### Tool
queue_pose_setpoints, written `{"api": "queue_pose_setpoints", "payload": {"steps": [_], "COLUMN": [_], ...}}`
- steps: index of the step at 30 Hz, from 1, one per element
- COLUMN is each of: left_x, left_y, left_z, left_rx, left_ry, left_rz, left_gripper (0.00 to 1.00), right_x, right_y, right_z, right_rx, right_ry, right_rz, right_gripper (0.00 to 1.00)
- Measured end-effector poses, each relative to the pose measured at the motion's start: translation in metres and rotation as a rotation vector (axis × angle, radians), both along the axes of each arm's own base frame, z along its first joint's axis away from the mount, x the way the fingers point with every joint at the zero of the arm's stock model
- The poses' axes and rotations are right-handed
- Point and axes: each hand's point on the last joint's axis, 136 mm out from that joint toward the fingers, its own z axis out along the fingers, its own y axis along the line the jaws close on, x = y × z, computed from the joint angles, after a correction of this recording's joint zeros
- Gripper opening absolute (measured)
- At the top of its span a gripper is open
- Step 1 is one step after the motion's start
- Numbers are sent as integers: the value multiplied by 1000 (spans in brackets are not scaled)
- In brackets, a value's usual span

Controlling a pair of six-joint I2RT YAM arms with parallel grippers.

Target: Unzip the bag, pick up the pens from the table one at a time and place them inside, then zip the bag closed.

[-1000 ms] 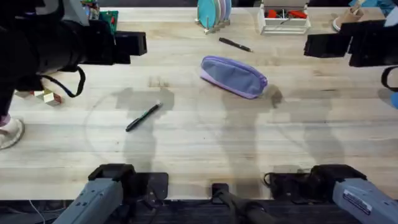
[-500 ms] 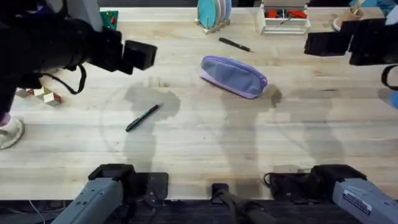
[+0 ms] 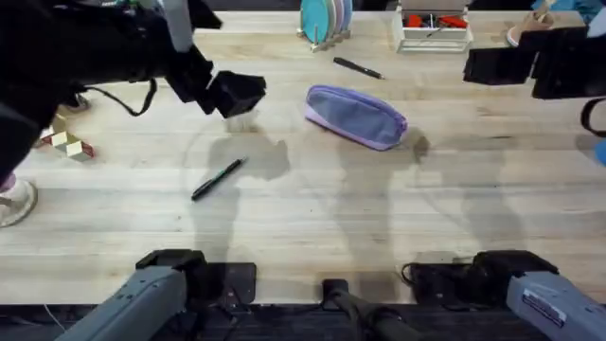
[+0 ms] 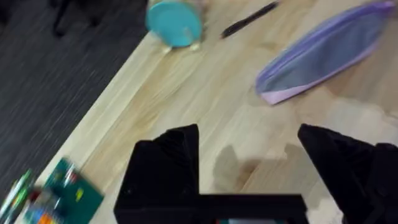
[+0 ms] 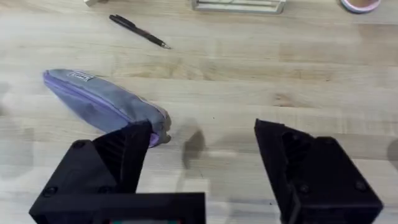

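I will next use my left gripper to grab the lavender bag's end beside the teal plates, so that it holds the bag (image 3: 356,116) steady for unzipping.
The lavender bag (image 3: 356,116) lies zipped on the table (image 3: 312,208), right of centre. One black pen (image 3: 218,178) rests left of centre, and another pen (image 3: 358,67) lies behind the bag. My left gripper (image 3: 237,95) hovers above the table to the left of the bag, open and empty. Its wrist view looks past the fingers (image 4: 168,162) to the bag (image 4: 323,50) and the far pen (image 4: 249,18). High at the far right, my right gripper (image 3: 492,66) is also open and empty, with the bag (image 5: 102,106) and the far pen (image 5: 138,30) ahead of it.
A white rack (image 3: 434,26) with red tools and a rack of teal plates (image 3: 324,19) stand along the back edge. Small wooden blocks (image 3: 66,144) and a white cup (image 3: 14,201) sit at the far left.
My left arm has swung to the right and slightly to the front, bringing its gripper closer to the bag. The right arm, bag and pens have not moved.
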Motion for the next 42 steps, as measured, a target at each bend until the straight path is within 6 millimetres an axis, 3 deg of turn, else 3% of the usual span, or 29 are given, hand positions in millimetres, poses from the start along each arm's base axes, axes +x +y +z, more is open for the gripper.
{"api": "queue_pose_setpoints", "payload": {"steps": [7,14,27,42], "left_x": [0,8,12,23], "left_y": [-24,-45,-50,-87], "left_z": [-13,-7,-14,-66], "left_rx": [-48,-138,-163,-139], "left_ry": [13,-48,-35,59], "left_rz": [-196,-342,-376,-498], "left_gripper": [993,993,993,993], "right_x": [0,0,0,0], "right_y": [0,0,0,0], "right_z": [0,0,0,0], "right_rx": [0,0,0,0], "right_ry": [0,0,-1,0], "right_rz": [0,0,0,0], "right_gripper": [996,996,996,996]}}
